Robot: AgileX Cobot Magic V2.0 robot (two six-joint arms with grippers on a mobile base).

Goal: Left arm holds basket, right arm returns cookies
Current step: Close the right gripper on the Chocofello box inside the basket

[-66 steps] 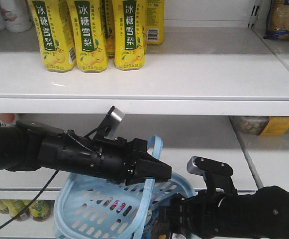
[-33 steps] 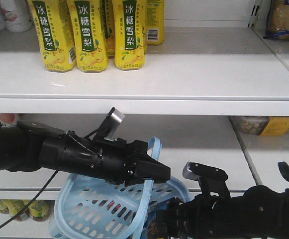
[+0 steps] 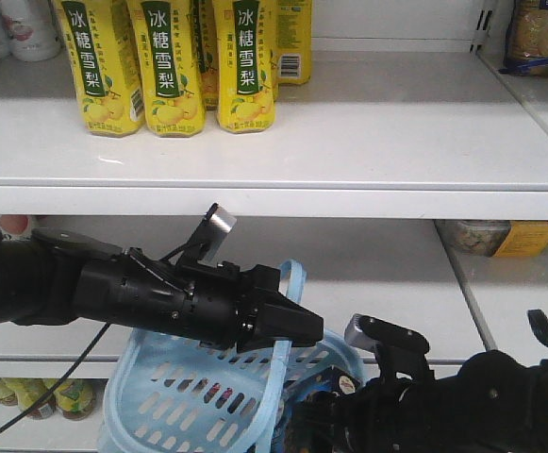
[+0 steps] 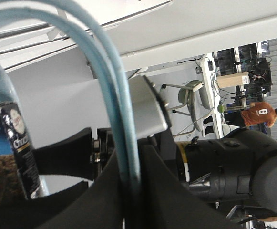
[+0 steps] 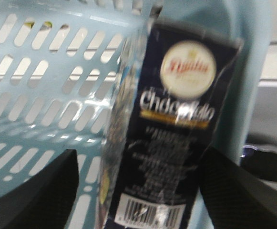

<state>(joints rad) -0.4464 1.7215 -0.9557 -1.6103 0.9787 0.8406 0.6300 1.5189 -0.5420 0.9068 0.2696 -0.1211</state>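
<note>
I need to return the cookies from the basket [image 5: 47,95], so my right gripper should next grab the navy cookies box by its barcode end [image 5: 150,210].
My left gripper [image 3: 309,326] is shut on the looped handle [image 3: 295,278] of the light blue basket [image 3: 174,401] and holds it up in front of the lower shelf. In the left wrist view the handle [image 4: 110,76] runs down between the closed jaws of the left gripper [image 4: 131,164]. The navy cookies box [image 5: 174,138] stands upright in the basket. My right gripper [image 5: 140,160] is open with one jaw on each side of the box, and a gap shows at the left jaw. In the front view only the box's top with its round logo [image 3: 346,384] shows, beside the right arm's grey block [image 3: 379,332].
Yellow drink bottles [image 3: 170,66] stand on the upper white shelf [image 3: 368,142], whose front edge [image 3: 349,201] hangs above both arms. Packaged goods [image 3: 500,236] sit at the right of the lower shelf. A bag [image 3: 539,36] is at the top right.
My right arm has shifted left, deeper into the basket. The box's round logo has come into view at the basket rim. The left arm and basket have barely moved.
</note>
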